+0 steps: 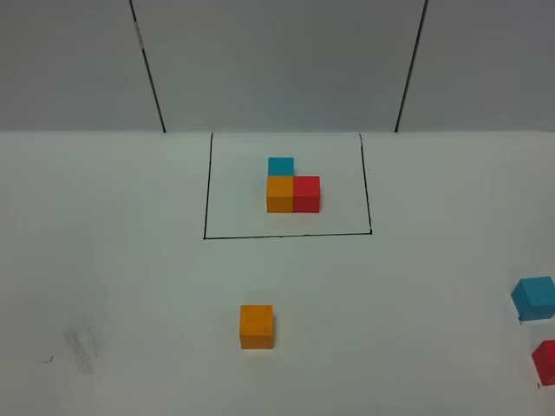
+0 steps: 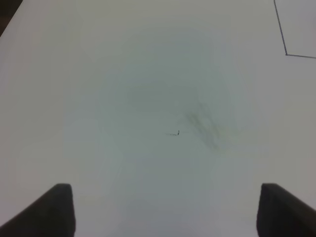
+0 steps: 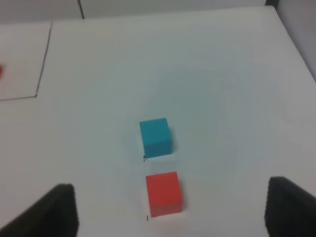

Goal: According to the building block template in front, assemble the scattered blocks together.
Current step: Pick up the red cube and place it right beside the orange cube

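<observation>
The red cube (image 1: 546, 361) still has to be joined to the loose orange cube (image 1: 257, 327). My right gripper will grip the red cube by its opposite sides next.
The building block template (image 1: 292, 186) is an L of joined orange, red and blue cubes inside a thin black outline (image 1: 208, 186) at the table's back centre. The loose orange cube (image 1: 257, 327) sits alone in front of it. The loose blue cube (image 1: 533, 297) and loose red cube (image 1: 546, 361) lie at the right edge; the right wrist view shows the blue (image 3: 155, 137) and the red (image 3: 164, 193) between my open right gripper's fingertips (image 3: 170, 210). My left gripper (image 2: 165, 210) is open and empty over bare table.
A grey smudge (image 1: 82, 348) and a small black mark (image 2: 175, 133) lie on the white table at the left. Two black lines (image 1: 149, 69) run up the back wall. The outline's corner (image 2: 286, 53) shows in the left wrist view.
</observation>
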Tool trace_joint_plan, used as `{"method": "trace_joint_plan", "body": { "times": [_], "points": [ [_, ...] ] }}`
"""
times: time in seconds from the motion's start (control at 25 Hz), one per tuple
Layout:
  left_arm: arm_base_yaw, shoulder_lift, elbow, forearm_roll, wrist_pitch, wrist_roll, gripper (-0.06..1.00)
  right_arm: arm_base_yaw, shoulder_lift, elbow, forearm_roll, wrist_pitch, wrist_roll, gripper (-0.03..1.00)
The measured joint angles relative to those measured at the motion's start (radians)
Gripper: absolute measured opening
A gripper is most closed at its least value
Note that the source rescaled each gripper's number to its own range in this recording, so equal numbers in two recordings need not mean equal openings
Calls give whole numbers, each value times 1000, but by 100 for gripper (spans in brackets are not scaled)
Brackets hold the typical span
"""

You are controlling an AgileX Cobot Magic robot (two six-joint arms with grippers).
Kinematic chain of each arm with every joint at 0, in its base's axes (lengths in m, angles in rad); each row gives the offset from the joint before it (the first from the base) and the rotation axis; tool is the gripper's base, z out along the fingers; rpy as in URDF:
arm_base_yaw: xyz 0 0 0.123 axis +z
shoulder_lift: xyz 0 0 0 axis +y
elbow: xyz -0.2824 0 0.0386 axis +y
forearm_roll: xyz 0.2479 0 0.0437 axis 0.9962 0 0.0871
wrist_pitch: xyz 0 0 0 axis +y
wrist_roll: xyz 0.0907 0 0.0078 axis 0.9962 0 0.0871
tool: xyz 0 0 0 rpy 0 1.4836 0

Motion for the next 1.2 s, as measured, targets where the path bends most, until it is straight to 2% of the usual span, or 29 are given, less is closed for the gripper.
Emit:
{"method": "trace_joint_plan", "body": {
  "times": [0.2, 0.36, 0.48, 0.68, 1.0, 1.2],
  "points": [
    [0, 0, 0, 0, 0, 0, 63, 0, 310, -36, -35, -127, 1, 62],
    [0, 0, 0, 0, 0, -1, 63, 0, 578, -85, -68, -167, 1, 62],
    [0, 0, 0, 0, 0, -1, 63, 0, 772, -138, -73, -156, -1, 62],
    [0, 0, 0, 0, 0, -1, 63, 0, 1025, -212, -84, -74, -57, 62],
    [0, 0, 0, 0, 0, -1, 63, 0, 1196, -248, -121, -54, -69, 62],
    [0, 0, 0, 0, 0, -1, 63, 0, 1227, -248, -96, -117, -68, 62]
  ]
}}
